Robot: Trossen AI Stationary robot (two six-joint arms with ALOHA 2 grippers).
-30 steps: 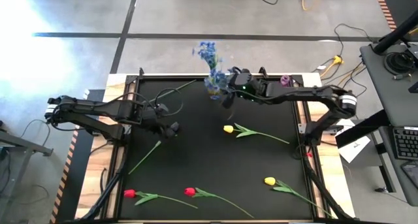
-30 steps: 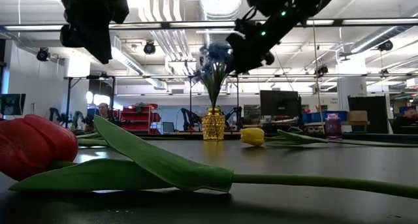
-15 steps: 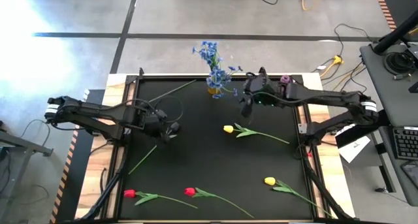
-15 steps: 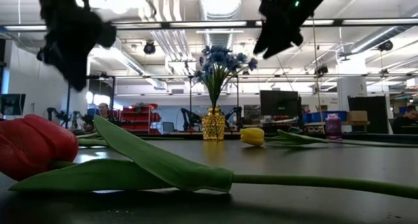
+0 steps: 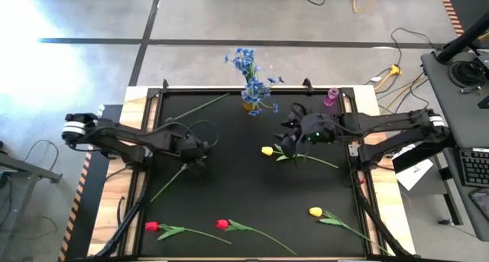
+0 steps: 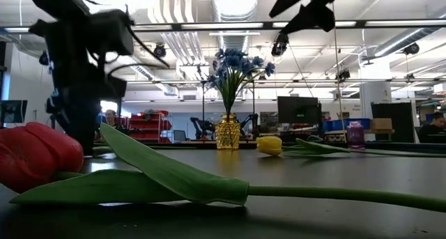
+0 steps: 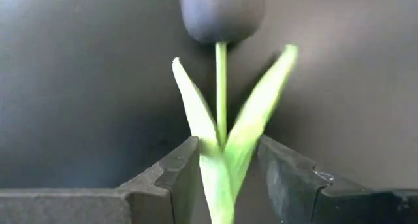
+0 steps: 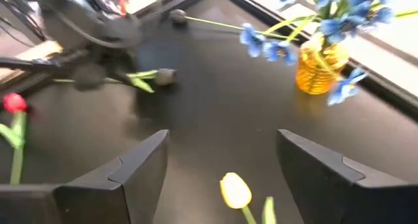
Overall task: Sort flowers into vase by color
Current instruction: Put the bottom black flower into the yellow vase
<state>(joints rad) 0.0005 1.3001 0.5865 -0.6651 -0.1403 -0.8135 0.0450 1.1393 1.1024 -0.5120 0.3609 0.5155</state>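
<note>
The black tulip needs to go into a vase by color, so I should next grab its stem at the base of the leaf with my left gripper.
My left gripper (image 5: 195, 156) is low at the table's left-middle, open. Its fingers (image 7: 179, 175) stand on either side of a black-headed tulip (image 7: 222, 15), at the base of its leaves (image 7: 219, 152); its stem (image 5: 168, 184) lies on the mat. My right gripper (image 5: 293, 137) hangs wide open above a lying yellow tulip (image 5: 267, 150), whose head (image 8: 235, 190) shows between the fingers. Blue sprays (image 5: 246, 63) stand in the gold vase (image 8: 319, 70) at the far edge. A second black tulip (image 5: 206, 104) lies near the far edge.
Two red tulips (image 5: 151, 226) (image 5: 221, 224) and another yellow tulip (image 5: 315, 211) lie along the near edge. A purple bottle (image 5: 332, 95) stands at the far right corner. The mat between the arms (image 5: 237, 178) is bare but for the tulips. A red tulip (image 6: 38, 155) lies close to the low camera.
My right gripper has drawn away from the vase toward the near right and dropped toward the yellow tulip; the blue sprays, bunched beside it before, now stand spread in the vase. My left gripper has come down to the table over the black tulip.
</note>
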